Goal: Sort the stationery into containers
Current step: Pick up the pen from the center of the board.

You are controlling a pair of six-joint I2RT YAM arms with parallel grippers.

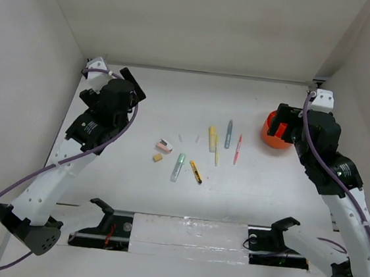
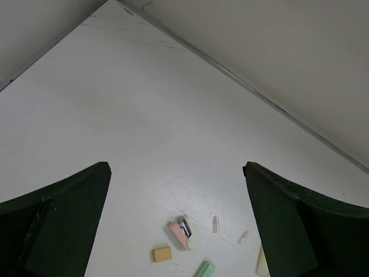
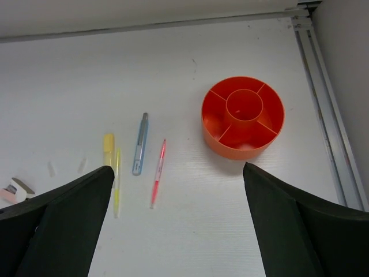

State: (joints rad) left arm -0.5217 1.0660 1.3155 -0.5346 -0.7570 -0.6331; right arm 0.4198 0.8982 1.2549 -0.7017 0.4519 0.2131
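Note:
My right gripper will next take the red pen across its middle (image 1: 238, 149) (image 3: 158, 173). The pen's tip then stays free to take a cap and go into the orange pot.
The stationery lies mid-table: pink eraser (image 1: 165, 146), tan eraser (image 1: 158, 157), pale green marker (image 1: 178, 166), yellow-black pen (image 1: 196, 171), yellow marker (image 1: 212, 139), thin yellow pen (image 1: 216, 150), grey-blue utility knife (image 1: 228, 134), red pen (image 1: 238, 149). The orange divided pot (image 1: 269, 141) stands at the right; its compartments look empty in the right wrist view (image 3: 230, 151). My left gripper (image 1: 132, 87) is open and empty, raised at the far left, with the erasers (image 2: 180, 234) below it. My right gripper (image 1: 281, 130) is open and empty, raised over the pot's near side.
White walls close in the table at the back and both sides. A metal rail (image 3: 323, 115) runs along the right wall beside the pot. Two tiny clear caps (image 2: 215, 224) lie near the pink eraser.

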